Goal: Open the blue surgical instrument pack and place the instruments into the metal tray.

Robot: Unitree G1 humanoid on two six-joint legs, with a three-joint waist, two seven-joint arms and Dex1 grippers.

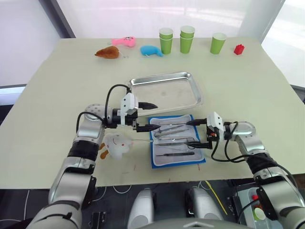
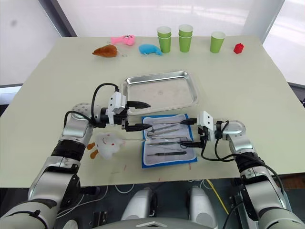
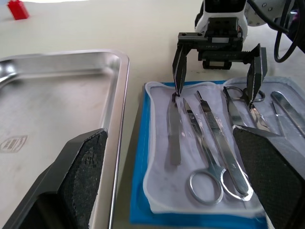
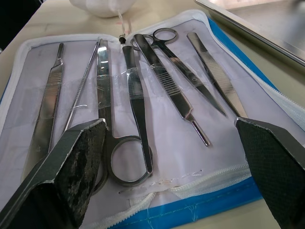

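The left gripper grabs the tweezers lying nearest the metal tray next, to place the tweezers into the metal tray [image 1: 164, 93] [image 3: 52, 124].
The blue surgical instrument pack [image 1: 177, 141] lies open flat near the table's front, white lining up. Several silver instruments [image 4: 138, 107] rest in its pockets: scissors, forceps, tweezers and thin handles. The metal tray [image 1: 164, 93] sits just behind the pack with nothing in it. My left gripper [image 1: 148, 116] is open at the pack's left far corner, one finger by the tray's near rim and the other at the pack's edge. My right gripper [image 1: 194, 133] is open over the pack's right side, fingertips [image 3: 177, 88] down close to the instrument ends. Neither holds anything.
A white plush toy [image 1: 116, 144] lies left of the pack beside my left arm. Along the far edge stand several green cups [image 1: 187, 39], a red block [image 1: 238, 48], and pink [image 1: 124, 41], blue [image 1: 151, 50] and brown [image 1: 107, 52] toys.
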